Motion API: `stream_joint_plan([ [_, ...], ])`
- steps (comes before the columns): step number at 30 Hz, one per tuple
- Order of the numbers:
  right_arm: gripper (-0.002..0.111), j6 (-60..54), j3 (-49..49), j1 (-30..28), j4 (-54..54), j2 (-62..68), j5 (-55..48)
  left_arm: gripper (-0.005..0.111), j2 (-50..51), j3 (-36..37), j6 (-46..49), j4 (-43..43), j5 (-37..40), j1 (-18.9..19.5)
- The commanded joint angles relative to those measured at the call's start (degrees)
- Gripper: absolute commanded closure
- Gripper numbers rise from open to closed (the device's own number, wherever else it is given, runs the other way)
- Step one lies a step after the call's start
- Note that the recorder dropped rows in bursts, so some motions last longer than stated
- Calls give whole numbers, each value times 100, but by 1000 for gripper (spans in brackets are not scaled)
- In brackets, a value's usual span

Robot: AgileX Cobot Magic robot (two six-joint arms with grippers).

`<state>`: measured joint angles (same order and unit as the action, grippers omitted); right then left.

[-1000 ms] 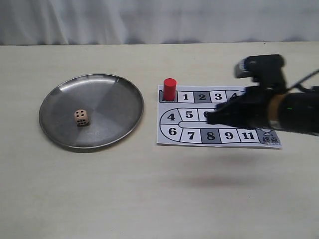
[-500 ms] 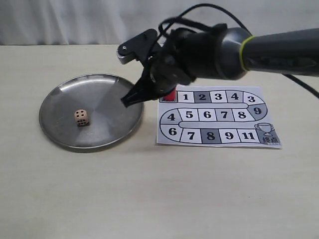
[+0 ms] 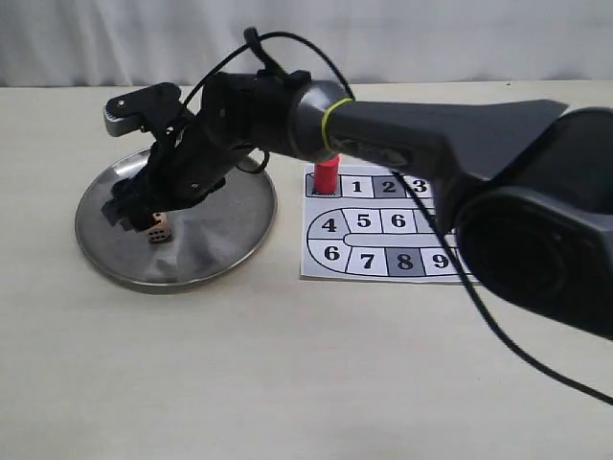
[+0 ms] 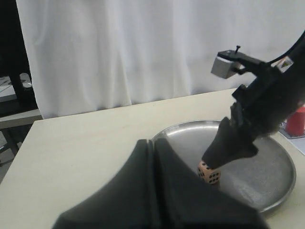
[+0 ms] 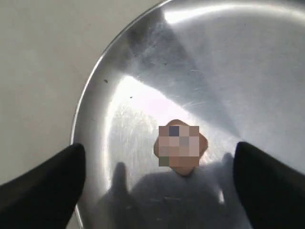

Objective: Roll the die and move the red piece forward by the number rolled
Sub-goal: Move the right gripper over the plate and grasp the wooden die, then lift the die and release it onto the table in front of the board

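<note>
The die's opposite sides are the part my right gripper will grab next, to roll the die (image 3: 158, 228) from the round steel plate (image 3: 215, 240).
The die (image 3: 158, 228) lies in the round steel plate (image 3: 215, 240) on the left of the table. My right gripper (image 3: 139, 213) has reached across the middle and hangs just over the die, open. In the right wrist view its two dark fingers stand wide on either side of the die (image 5: 180, 148), not touching it. The left wrist view shows the die (image 4: 209, 172) under that gripper's tip. The red piece (image 3: 327, 175) stands upright at the board's (image 3: 383, 240) start corner, partly hidden by the arm. My left gripper (image 4: 153, 142) is shut on nothing, out of the exterior view.
The printed numbered board lies right of the plate, its right part covered by the right arm (image 3: 412, 125). A white curtain (image 3: 431, 38) runs behind the table's far edge. The red piece (image 4: 296, 119) shows past the plate's far rim.
The right arm has swept from over the board's right side leftward past the red piece to over the plate, and its gripper now hangs at the die. Die and red piece have not moved.
</note>
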<state>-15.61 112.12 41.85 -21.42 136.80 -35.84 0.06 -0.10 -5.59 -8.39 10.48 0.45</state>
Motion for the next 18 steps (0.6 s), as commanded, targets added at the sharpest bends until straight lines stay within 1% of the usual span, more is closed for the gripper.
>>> stream_joint_plan([
  [1, 24, -224, 383, 48, -21, 442, 6, 107, -6, 10, -5, 11, -55, -48],
  [4, 30, -435, 515, 48, -21, 637, 6, 107, -6, 10, -5, 11, -55, -48],
  [6, 39, -607, 538, 48, -21, 699, 6, 107, -6, 10, -5, 11, -55, -48],
  [9, 61, -671, 538, 27, -10, 696, 18, 107, -6, 10, -5, 11, -55, -48],
  [12, 86, -646, 538, 1, 69, 581, -45, 107, -6, 10, -5, 11, -55, -48],
  [14, 99, -507, 538, 0, 224, 396, -181, 107, -6, 10, -5, 11, -55, -48],
  [15, 103, -407, 538, -23, 354, 265, -252, 107, -6, 10, -5, 11, -55, -48],
  [18, 104, -5, 538, -87, 810, -199, -632, 107, -6, 10, -5, 11, -55, -48],
])
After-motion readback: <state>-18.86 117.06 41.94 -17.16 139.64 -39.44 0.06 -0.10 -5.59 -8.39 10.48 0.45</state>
